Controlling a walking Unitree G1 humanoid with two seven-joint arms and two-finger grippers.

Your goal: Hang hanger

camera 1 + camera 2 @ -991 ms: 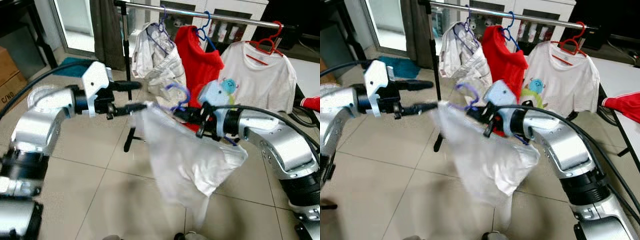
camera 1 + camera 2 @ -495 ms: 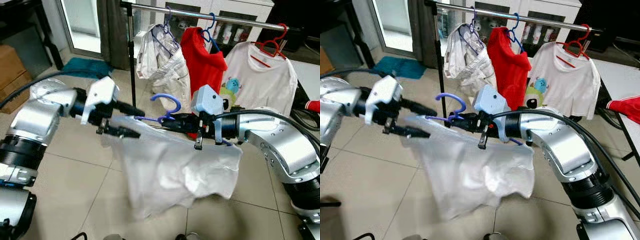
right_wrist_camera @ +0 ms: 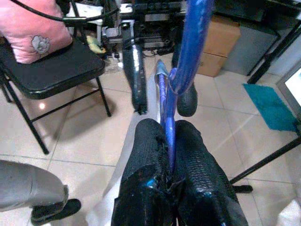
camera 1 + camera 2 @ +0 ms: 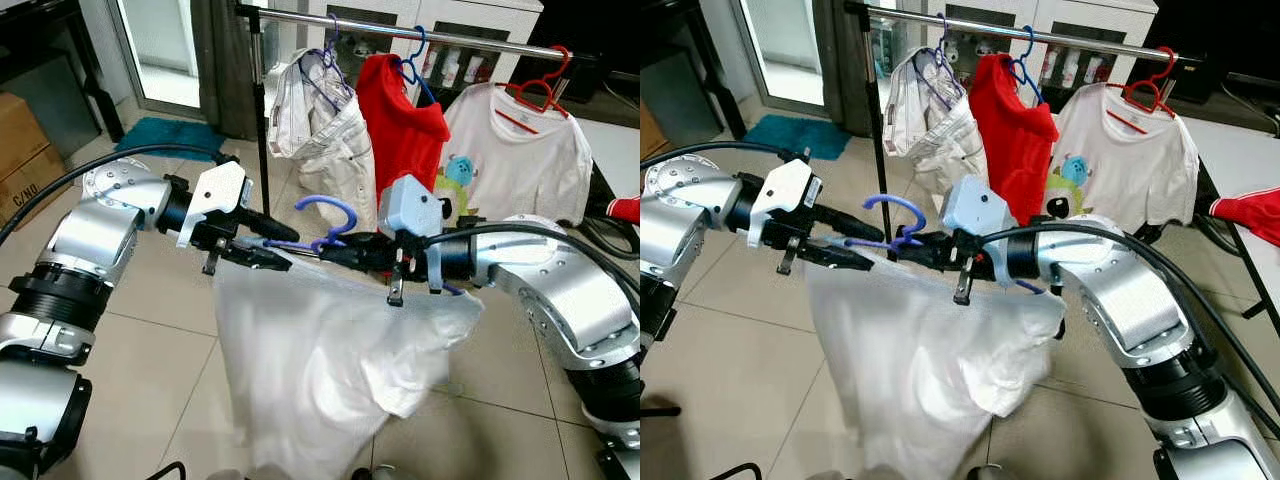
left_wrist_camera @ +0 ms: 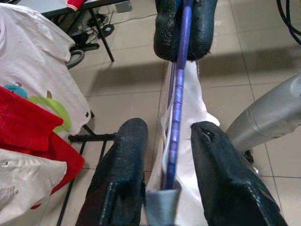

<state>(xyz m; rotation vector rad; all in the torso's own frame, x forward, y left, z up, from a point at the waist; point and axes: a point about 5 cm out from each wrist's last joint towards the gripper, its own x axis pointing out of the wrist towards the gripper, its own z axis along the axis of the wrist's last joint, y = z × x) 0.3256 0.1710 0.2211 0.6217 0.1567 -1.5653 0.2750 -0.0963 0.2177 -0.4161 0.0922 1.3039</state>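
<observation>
My right gripper's fingers fill the hanger's neck under the hook, so my left gripper needs to grab the hanger [image 4: 325,208] by its bare shoulder bar [image 4: 288,245] next.
A purple hanger [image 4: 325,208] carrying a white garment [image 4: 320,350] is held level in front of me, below the clothes rail [image 4: 400,28]. My right gripper [image 4: 338,250] is shut on the hanger's neck just under the hook, as the right wrist view [image 3: 165,134] shows. My left gripper [image 4: 280,242] is at the hanger's left arm. Its fingers [image 5: 120,174] stand open on either side of the purple bar and the cloth. The garment hangs down toward the floor.
On the rail hang pale trousers [image 4: 320,120], a red shirt [image 4: 400,110] and a white printed T-shirt [image 4: 515,150]. The rack's upright pole [image 4: 262,100] stands behind my left gripper. A cardboard box [image 4: 25,150] and a teal mat [image 4: 170,135] lie at the left.
The garment is still swinging as it hangs from the hanger. My left gripper has drawn in along the hanger's left arm. The right gripper keeps its hold on the hanger.
</observation>
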